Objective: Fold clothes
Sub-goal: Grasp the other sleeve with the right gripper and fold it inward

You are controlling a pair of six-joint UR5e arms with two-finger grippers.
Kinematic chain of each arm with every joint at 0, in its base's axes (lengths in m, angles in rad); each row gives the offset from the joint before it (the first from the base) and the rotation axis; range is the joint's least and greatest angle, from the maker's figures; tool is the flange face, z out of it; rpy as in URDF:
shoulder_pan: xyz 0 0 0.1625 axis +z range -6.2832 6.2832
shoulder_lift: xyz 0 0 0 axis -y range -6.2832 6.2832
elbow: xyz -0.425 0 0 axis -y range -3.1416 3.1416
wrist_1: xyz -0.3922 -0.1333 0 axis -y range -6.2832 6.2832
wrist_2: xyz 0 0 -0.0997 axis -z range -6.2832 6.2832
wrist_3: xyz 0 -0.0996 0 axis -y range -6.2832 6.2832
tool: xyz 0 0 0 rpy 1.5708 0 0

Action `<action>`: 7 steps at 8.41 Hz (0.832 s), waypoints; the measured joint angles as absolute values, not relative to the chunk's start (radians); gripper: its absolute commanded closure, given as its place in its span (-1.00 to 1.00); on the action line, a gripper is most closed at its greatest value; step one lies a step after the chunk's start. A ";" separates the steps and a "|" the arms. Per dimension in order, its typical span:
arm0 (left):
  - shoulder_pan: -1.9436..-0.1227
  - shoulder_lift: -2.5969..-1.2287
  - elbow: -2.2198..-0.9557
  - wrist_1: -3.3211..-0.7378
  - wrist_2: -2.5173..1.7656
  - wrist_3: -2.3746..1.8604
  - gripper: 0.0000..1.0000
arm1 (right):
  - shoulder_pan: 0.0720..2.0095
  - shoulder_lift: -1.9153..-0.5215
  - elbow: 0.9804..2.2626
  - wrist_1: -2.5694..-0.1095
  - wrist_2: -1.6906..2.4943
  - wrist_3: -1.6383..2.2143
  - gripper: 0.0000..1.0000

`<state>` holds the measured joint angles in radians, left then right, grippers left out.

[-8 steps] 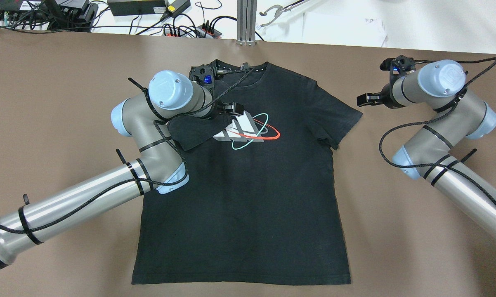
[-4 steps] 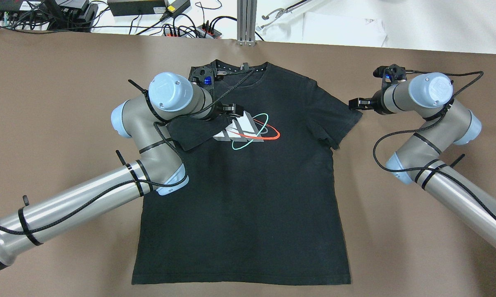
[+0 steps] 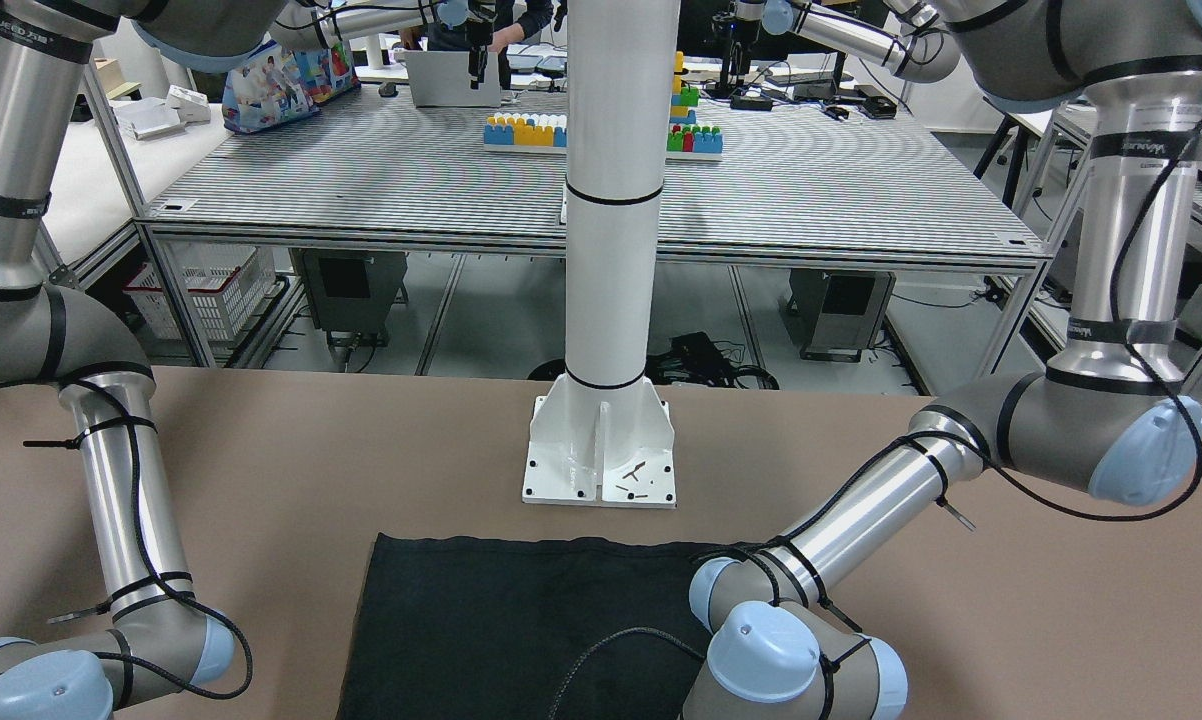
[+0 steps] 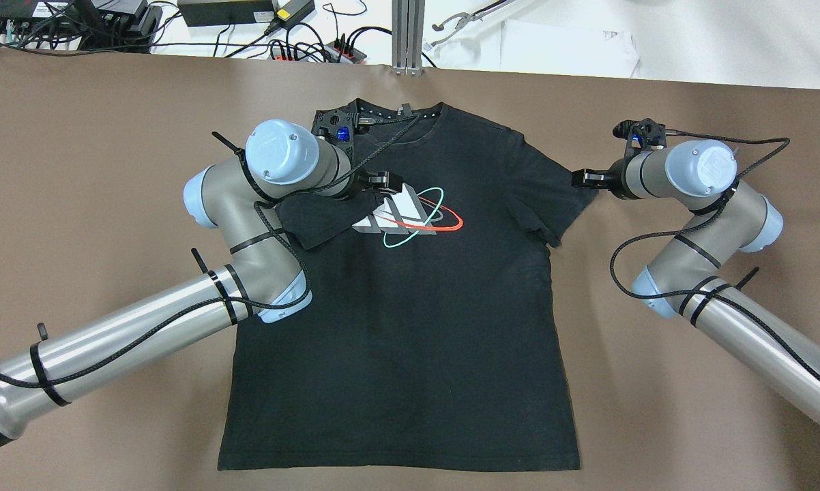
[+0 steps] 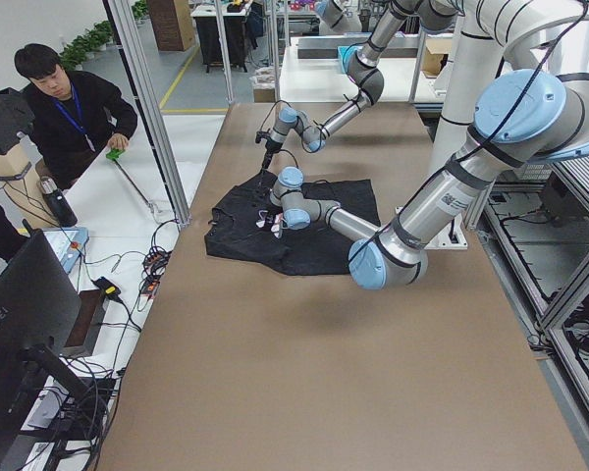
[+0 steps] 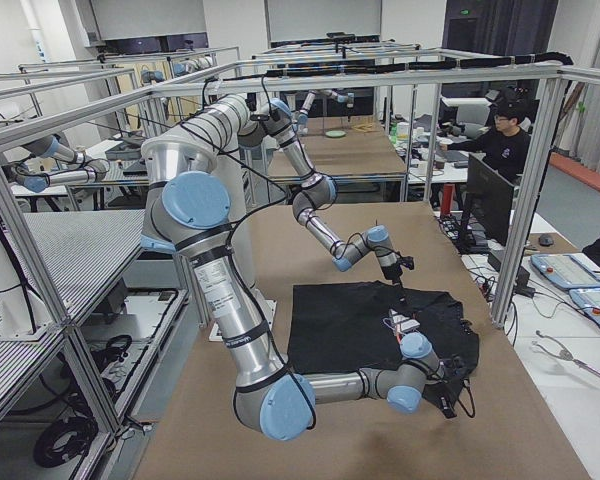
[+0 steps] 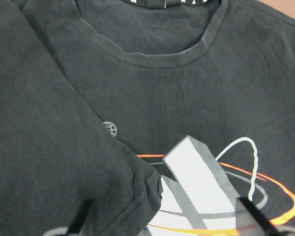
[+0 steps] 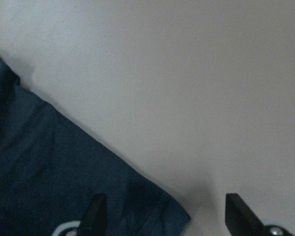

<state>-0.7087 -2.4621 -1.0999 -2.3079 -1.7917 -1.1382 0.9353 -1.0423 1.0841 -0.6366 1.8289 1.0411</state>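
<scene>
My right gripper should next grab the black T-shirt by its sleeve corner (image 8: pixel 172 214) to fold the sleeve in over the chest.
A black T-shirt (image 4: pixel 410 327) with a white, red and teal chest print (image 4: pixel 410 215) lies flat, face up, on the brown table, collar at the far edge. Its left sleeve (image 4: pixel 318 218) is folded in onto the chest. My left gripper (image 4: pixel 388 183) hovers over that sleeve's end by the print. In the left wrist view the gripper (image 7: pixel 164 221) is open, with the sleeve hem (image 7: pixel 147 187) between its fingers. My right gripper (image 4: pixel 582 179) is at the outer corner of the spread right sleeve (image 4: pixel 560 198). In the right wrist view it (image 8: pixel 164 216) is open, astride the sleeve corner (image 8: pixel 137 206).
The robot's white post base (image 3: pixel 601 455) stands behind the shirt's bottom hem (image 3: pixel 521 545). Cables and power strips (image 4: pixel 314 51) and an aluminium post (image 4: pixel 408 37) line the far edge. An operator (image 5: pixel 69 108) stands beyond it. Bare brown table (image 4: pixel 96 136) lies on both sides.
My right gripper has moved down to the right sleeve's corner. The left arm and the shirt have not moved.
</scene>
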 measured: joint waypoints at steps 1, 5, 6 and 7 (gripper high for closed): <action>-0.709 -2.462 -1.100 -2.308 -1.792 -1.138 -1.00 | 0.929 -1.044 1.084 -0.629 1.819 1.061 0.53; -0.709 -2.462 -1.101 -2.312 -1.793 -1.140 -1.00 | 0.924 -1.053 1.116 -0.623 1.810 1.098 1.00; -0.710 -2.462 -1.101 -2.312 -1.793 -1.140 -1.00 | 0.924 -1.053 1.143 -0.625 1.810 1.102 1.00; -0.712 -2.462 -1.101 -2.312 -1.793 -1.139 -1.00 | 0.925 -1.051 1.168 -0.630 1.810 1.113 1.00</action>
<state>-0.7122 -2.4620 -1.1014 -2.3115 -1.7933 -1.1386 0.9245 -1.0507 1.1685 -0.6295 1.8099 1.1126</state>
